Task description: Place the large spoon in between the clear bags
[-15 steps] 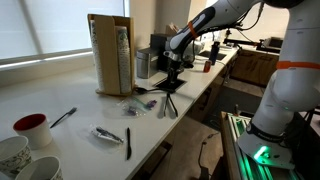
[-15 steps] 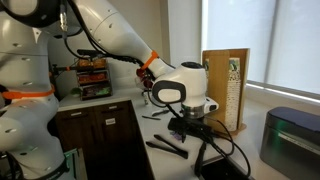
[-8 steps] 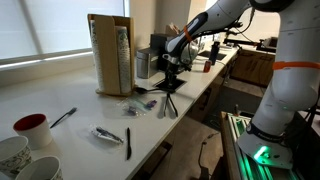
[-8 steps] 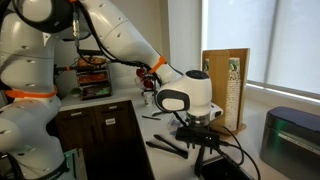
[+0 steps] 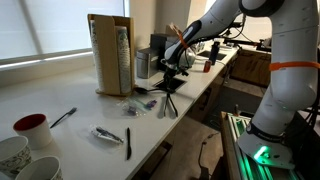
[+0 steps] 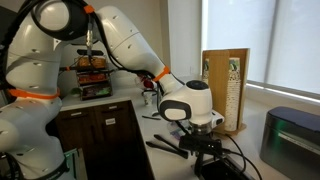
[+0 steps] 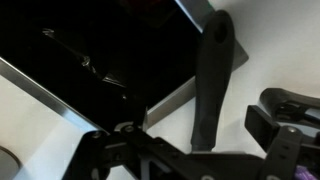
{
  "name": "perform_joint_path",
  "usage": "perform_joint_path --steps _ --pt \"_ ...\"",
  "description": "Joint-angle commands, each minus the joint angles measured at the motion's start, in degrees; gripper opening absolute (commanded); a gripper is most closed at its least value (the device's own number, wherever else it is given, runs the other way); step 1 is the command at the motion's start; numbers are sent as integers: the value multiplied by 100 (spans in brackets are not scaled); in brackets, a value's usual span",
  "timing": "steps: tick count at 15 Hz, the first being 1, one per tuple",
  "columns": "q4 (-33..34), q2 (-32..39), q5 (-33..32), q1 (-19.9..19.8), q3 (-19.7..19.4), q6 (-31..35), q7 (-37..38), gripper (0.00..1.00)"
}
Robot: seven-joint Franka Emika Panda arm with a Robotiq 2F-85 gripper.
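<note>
The handle runs between both open fingers, which reach down along the handle's sides, so it is now time for my gripper to close on the handle.
The large black spoon (image 5: 163, 104) lies on the white counter near its front edge, beside another black utensil; it also shows in an exterior view (image 6: 166, 146). In the wrist view its handle (image 7: 211, 85) runs up between my fingers. My gripper (image 5: 172, 72) is open, low over the spoon, one finger on each side of the handle (image 7: 200, 148). One clear bag (image 5: 134, 103) lies just beside the spoon, a second clear bag (image 5: 107, 133) further along the counter.
A tall wooden holder (image 5: 110, 55) stands behind the bags. A black utensil (image 5: 127, 143) and another black one (image 5: 63, 117) lie near the second bag. Cups (image 5: 30, 127) stand at the near end. A square waste opening with a metal rim and a black bag lining it sits close to the gripper.
The gripper has come down toward the black spoon. The spoon and the bags have not moved.
</note>
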Motion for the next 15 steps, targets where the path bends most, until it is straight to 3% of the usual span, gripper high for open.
perform_joint_path --steps 1,10,15 --pt "92 181 -46 -186 186 179 -68 73" --pt "38 40 -6 -322 433 278 -111 5" --pt "-232 -442 -115 -248 455 -236 -96 6"
